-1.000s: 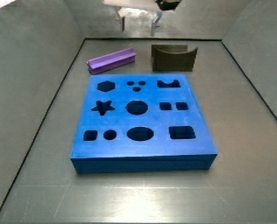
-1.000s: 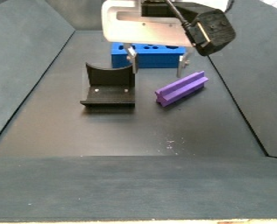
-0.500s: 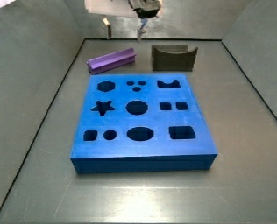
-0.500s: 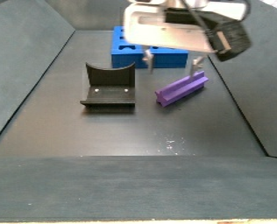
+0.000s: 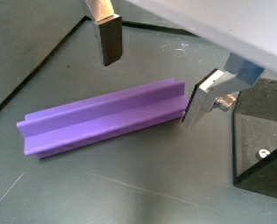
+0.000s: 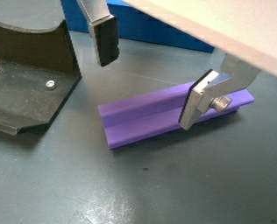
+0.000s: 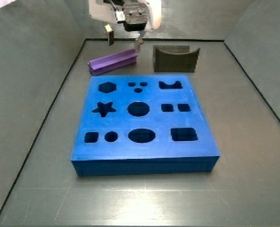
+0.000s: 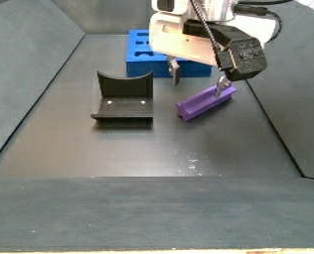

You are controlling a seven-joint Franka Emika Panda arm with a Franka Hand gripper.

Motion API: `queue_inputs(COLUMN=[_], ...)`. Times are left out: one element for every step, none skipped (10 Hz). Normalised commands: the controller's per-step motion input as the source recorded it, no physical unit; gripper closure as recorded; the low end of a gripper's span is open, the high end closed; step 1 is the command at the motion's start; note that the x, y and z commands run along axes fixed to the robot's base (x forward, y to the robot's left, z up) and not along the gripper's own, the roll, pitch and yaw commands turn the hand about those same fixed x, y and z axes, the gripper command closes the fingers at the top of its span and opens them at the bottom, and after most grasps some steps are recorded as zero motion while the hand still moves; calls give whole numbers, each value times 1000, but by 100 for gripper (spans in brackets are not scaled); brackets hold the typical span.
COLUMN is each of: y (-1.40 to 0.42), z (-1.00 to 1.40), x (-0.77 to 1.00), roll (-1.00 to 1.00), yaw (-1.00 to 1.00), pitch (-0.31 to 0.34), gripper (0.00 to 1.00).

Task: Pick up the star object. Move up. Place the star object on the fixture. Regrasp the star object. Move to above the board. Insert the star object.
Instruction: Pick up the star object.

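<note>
The purple bar should be grabbed next around the middle of its length, so my gripper can put the star object on the fixture.
The star object is a light purple ridged bar lying flat on the dark floor, between the board and the back wall. It takes up part of both wrist views. My gripper hangs open just above the bar. One finger is off to one side of the bar with floor showing between them. The other finger overlaps the bar near one end. Nothing is held. The dark fixture stands beside the bar, also seen in a wrist view.
The blue board with its dark cut-out holes lies flat on the floor. Sloping grey walls enclose the work area on all sides. The fixture is close to the bar's end.
My gripper has come down from the top of the scene and shifted over the star object. Bar, fixture and board have not moved.
</note>
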Motion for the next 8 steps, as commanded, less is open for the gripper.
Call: queue_inputs(y=[-526,-263,-114,0,0,0,0,0], z=[-669,-526,-349,0,-146,-351,-26,-160], x=[-337,-274,-183,0,0,-77,-20,-106], roll=[69,-17,-3,14,-11,-46,0,0], yaw=[-63,-200,-706,-43,0,-209,-14,-389], pitch=[-20,-151,-66,0,0,-40,0,0], gripper=[0,0,0,0,0,0,0,0])
